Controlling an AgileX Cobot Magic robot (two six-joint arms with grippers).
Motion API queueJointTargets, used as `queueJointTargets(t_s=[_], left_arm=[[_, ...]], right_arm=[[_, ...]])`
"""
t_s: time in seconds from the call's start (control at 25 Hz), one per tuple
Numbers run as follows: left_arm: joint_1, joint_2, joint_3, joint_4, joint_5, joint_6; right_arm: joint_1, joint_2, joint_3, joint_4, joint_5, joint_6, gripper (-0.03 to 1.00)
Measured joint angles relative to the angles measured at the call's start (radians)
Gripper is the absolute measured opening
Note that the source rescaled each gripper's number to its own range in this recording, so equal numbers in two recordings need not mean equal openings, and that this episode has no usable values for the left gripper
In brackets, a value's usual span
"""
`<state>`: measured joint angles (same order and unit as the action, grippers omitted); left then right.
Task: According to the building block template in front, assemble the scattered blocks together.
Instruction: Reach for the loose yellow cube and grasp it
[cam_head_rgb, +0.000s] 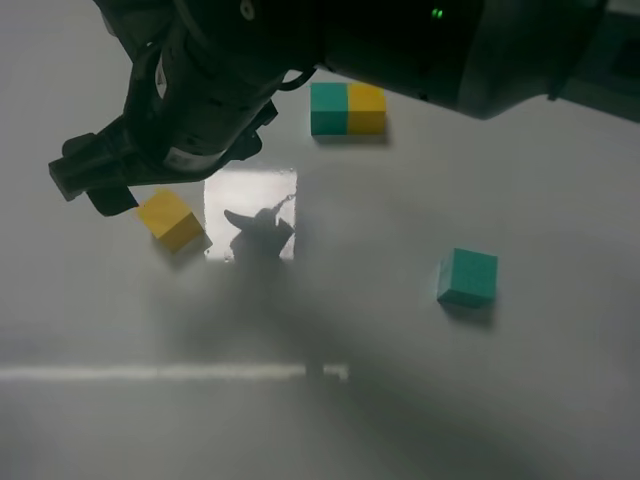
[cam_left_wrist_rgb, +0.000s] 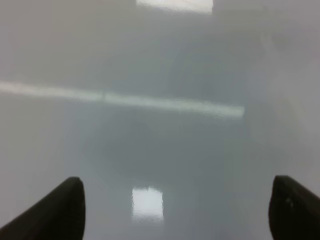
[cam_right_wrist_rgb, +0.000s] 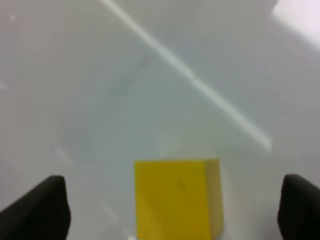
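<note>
Next, my right gripper grabs the yellow cube by its opposite sides. Then I set the yellow cube against the teal cube (cam_head_rgb: 467, 277).
The template (cam_head_rgb: 347, 109), a joined teal-and-yellow bar, lies at the back centre of the table. The loose yellow cube (cam_head_rgb: 172, 220) sits left of centre. The loose teal cube (cam_head_rgb: 467, 277) sits to the right, far from it. My right arm reaches across from the upper right, and its gripper (cam_head_rgb: 95, 188) hovers just beside and above the yellow cube. In the right wrist view the gripper (cam_right_wrist_rgb: 175, 200) is open with the yellow cube (cam_right_wrist_rgb: 177, 197) between its fingers' lines. My left gripper (cam_left_wrist_rgb: 175, 200) is open over bare table; I cannot pick it out in the exterior high view.
The glossy white table (cam_head_rgb: 400, 400) shows a bright square reflection (cam_head_rgb: 250, 215) beside the yellow cube and a light streak (cam_head_rgb: 170, 372) nearer the front. The dark arm covers the table's back left.
</note>
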<state>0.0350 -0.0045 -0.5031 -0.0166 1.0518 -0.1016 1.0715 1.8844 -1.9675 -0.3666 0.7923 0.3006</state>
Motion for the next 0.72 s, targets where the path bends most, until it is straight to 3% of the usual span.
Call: queueJointTargets(t_s=[0.16, 0.72], left_arm=[[0.0, 0.0, 0.0, 0.0, 0.0, 0.0], [0.0, 0.0, 0.0, 0.0, 0.0, 0.0]], right_arm=[[0.0, 0.024, -0.001, 0.022, -0.063, 0.002, 1.0], [0.0, 0.088, -0.001, -0.08, -0.063, -0.001, 1.0]])
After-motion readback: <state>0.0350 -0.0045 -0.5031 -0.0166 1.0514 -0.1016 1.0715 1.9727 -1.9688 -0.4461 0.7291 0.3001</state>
